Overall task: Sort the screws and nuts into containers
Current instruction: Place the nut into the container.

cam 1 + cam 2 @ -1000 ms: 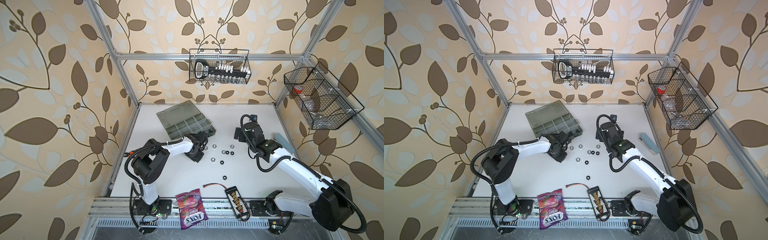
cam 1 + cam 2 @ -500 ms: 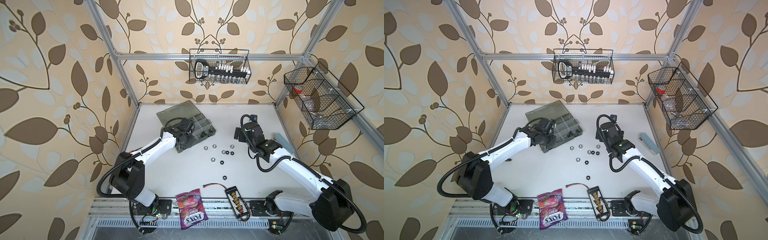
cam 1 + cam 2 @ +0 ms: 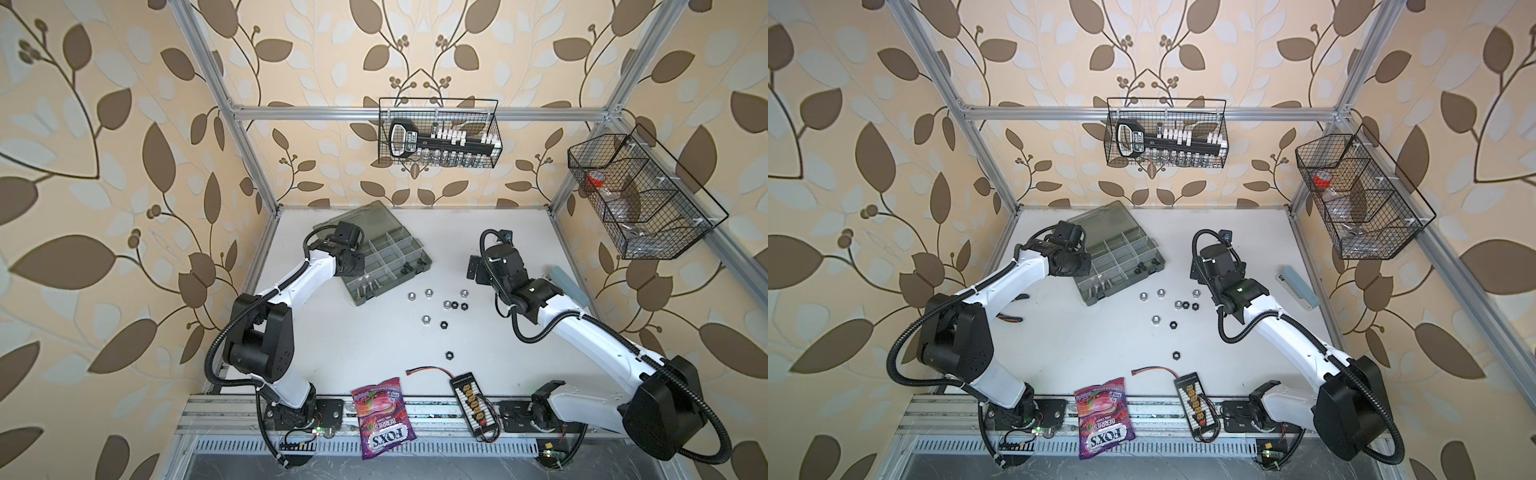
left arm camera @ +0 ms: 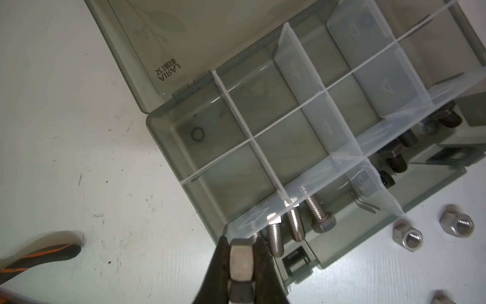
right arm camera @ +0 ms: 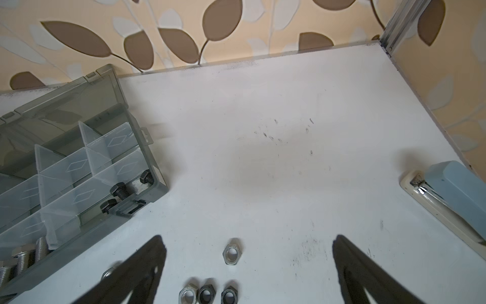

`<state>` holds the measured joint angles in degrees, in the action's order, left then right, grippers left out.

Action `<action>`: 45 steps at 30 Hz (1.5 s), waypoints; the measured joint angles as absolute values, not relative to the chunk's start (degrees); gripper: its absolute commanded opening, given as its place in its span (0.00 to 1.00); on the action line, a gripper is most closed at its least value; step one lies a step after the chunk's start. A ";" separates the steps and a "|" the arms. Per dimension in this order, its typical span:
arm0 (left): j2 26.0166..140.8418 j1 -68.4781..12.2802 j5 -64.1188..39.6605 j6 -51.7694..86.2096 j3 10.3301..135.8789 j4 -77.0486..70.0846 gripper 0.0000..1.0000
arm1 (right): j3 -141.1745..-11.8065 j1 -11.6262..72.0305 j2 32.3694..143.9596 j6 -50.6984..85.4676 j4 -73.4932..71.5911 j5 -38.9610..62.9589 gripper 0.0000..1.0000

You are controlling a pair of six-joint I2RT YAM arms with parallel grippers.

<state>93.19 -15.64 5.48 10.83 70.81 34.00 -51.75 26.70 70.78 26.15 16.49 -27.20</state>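
My left gripper should lower the silver nut about 6 cm and move it about 3 cm outward to the empty compartment before it releases the nut. The nut is high over the edge of the screws' compartment and would likely fall short if I opened now.
My left gripper (image 4: 240,252) is shut on a silver nut (image 4: 240,260), seen edge-on, above the corner of the open grey-green case (image 3: 388,259) beside the compartment holding silver screws (image 4: 295,223). Black screws (image 4: 397,160) lie in the corner compartment further along the same row. The other compartments look empty. Several silver and black nuts (image 3: 447,304) are scattered on the white table to the right of the case. My right gripper (image 5: 248,239) hangs wide open over them, with one silver nut (image 5: 232,254) on the table between its fingers and three nuts (image 5: 207,293) nearer the wrist.
A blue stapler (image 3: 567,282) lies by the right wall. Orange-handled pliers (image 4: 39,256) lie left of the case. A candy bag (image 3: 382,415) and a connector board with cable (image 3: 469,399) sit at the front edge. Wire baskets (image 3: 438,137) (image 3: 640,195) hang on the walls.
My left arm has lifted from the loose nuts and swung back left to the case's corner, shut throughout. The right arm has not moved.
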 measured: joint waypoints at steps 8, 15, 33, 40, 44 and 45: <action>96.68 -13.74 3.40 12.49 71.64 32.16 0.00 | -51.75 26.70 71.83 26.17 16.40 -26.50 1.00; 98.56 -12.32 2.24 14.55 71.64 31.20 0.00 | -51.75 26.70 72.66 26.65 16.40 -25.65 1.00; 99.55 -11.90 1.56 15.29 71.55 29.63 0.00 | -51.75 26.70 74.02 27.86 16.53 -24.38 1.00; 102.35 -11.90 1.43 15.40 71.26 28.75 0.02 | -51.72 26.70 74.00 28.14 16.56 -24.38 1.00; 102.89 -11.90 1.41 15.44 71.22 28.32 0.19 | -51.72 26.70 73.89 28.29 16.58 -24.38 1.00; 102.96 -11.90 1.41 15.53 71.22 28.23 0.20 | -51.70 26.70 73.80 28.29 16.58 -24.38 1.00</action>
